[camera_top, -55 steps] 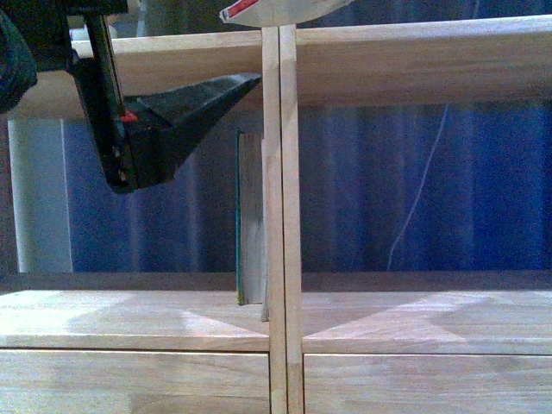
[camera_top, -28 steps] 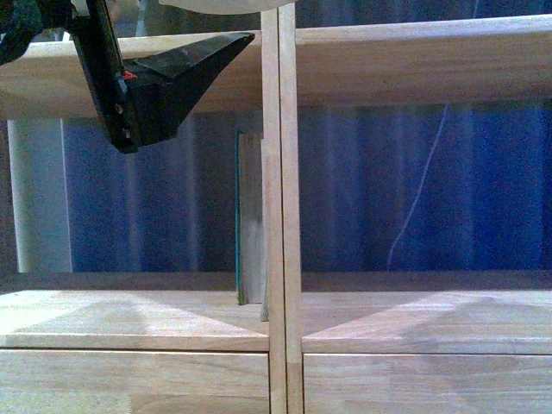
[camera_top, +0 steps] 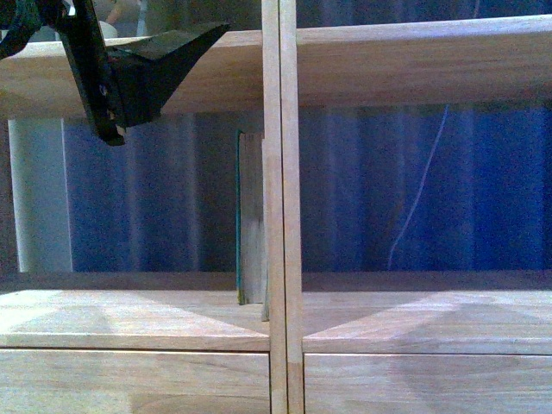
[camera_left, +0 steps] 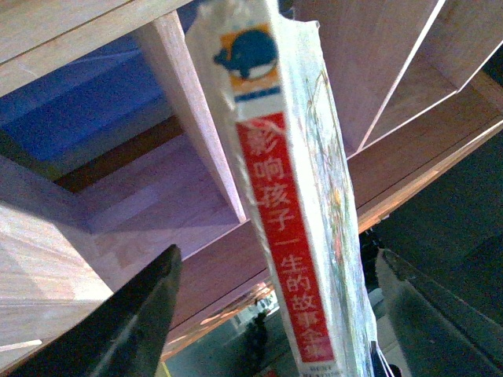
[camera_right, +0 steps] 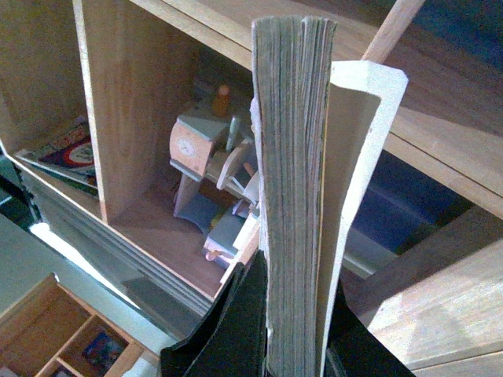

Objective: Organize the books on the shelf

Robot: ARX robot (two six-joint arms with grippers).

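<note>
Next, the left gripper grabs the thin paperback by the upper part of its spine, since my right gripper's fingers already cover part of the page edge opposite the spine.
The thin paperback hangs upright, its red-and-white spine with Chinese characters facing the left wrist camera. My right gripper is shut on its lower end, with the grey page edges and one loose cover rising from the black fingers. My left gripper is open; its fingers stand on either side of the spine, apart from it. In the front view it sits high at the left, before the shelf. The teal book stands upright against the central divider.
A wooden toy fills one compartment, and flat picture books lie in the one beside it. A low wooden tray sits on the floor. Behind the shelf hang a blue curtain and a thin white cable.
In the front view my left gripper has risen and shifted left. The paperback's corner, seen at the top edge a second ago, has gone up out of frame.
</note>
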